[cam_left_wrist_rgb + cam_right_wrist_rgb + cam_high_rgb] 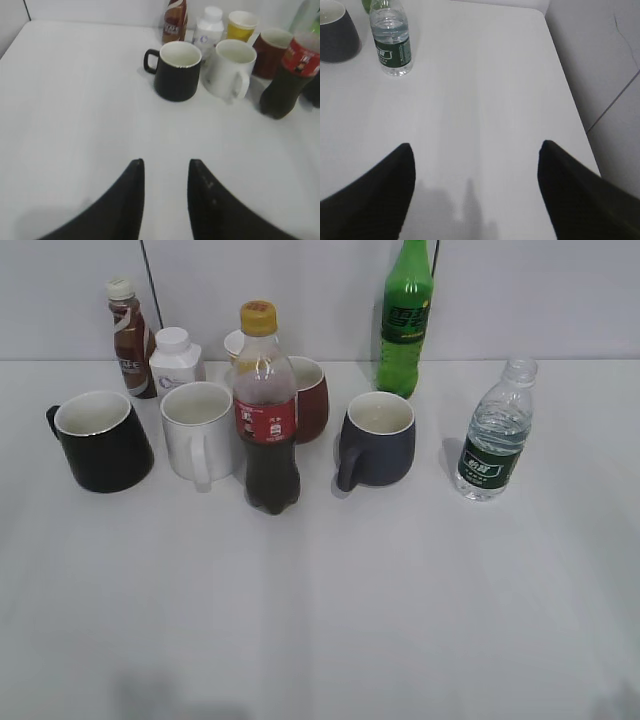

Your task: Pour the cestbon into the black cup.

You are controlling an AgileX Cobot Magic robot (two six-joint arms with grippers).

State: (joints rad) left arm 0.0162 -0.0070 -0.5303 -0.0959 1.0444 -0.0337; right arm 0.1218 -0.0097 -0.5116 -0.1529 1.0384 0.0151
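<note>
My left gripper is to grab the black cup by its loop handle [55, 420] next, so that it holds the cup for the cestbon [496, 430] to be poured in.
The cestbon [496, 430], a small clear ribbed bottle with a dark green label and no cap, stands upright at the right of the table; it also shows at the top left of the right wrist view [391, 42]. The black cup [100, 440], white inside with its handle to the left, stands at the far left; it shows in the left wrist view [175, 69]. My left gripper [166, 167] is open and empty, well short of the black cup. My right gripper [476, 152] is wide open and empty, well short of the cestbon. Neither gripper shows in the exterior view.
Between cup and bottle stand a white mug [198, 428], a cola bottle with a red label and yellow cap [267, 410], a dark red mug [308, 397] and a grey-blue mug [377, 438]. Behind are a tall green soda bottle [405, 320], a brown drink bottle [128, 338] and a white jar [175, 358]. The table's right edge [570, 100] is near.
</note>
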